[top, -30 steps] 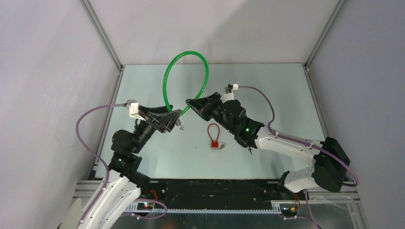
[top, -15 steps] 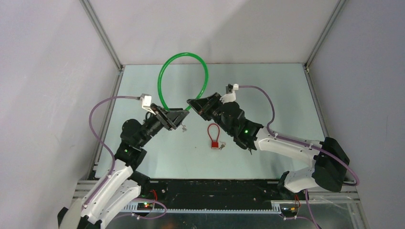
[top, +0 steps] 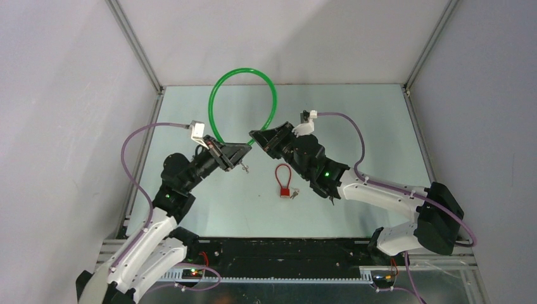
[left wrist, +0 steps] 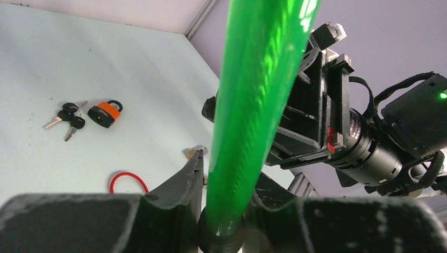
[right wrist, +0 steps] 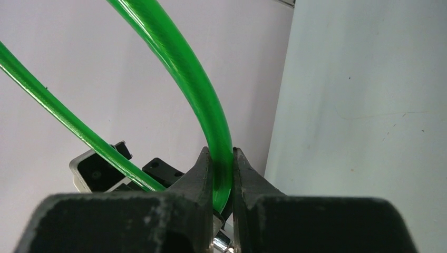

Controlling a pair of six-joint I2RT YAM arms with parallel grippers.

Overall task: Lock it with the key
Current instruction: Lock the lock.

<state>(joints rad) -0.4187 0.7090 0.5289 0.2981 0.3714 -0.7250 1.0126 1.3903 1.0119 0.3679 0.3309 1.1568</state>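
I am holding one end of the green cable lock (top: 243,73) in my left gripper's fingers, so that end would come up too if I lifted my left gripper now.
A green cable lock (top: 243,73) arches up in a loop over the table, and each gripper holds one end. My left gripper (top: 232,154) is shut on one end; in the left wrist view the cable (left wrist: 258,95) rises from between its fingers. Small keys (top: 244,166) hang just below that gripper. My right gripper (top: 259,139) is shut on the other end, with the cable (right wrist: 213,132) pinched between its fingers (right wrist: 197,174). The two grippers face each other, a small gap apart.
A small red padlock with a red cable shackle (top: 284,183) and a key lies on the table below the grippers. The left wrist view shows an orange padlock (left wrist: 104,114) and a bunch of keys (left wrist: 66,116) lying on the table. Frame posts stand at the back corners.
My left arm has swung in toward the right gripper with its cable end, and the loop's left side has bowed out to the left. The right arm has barely moved.
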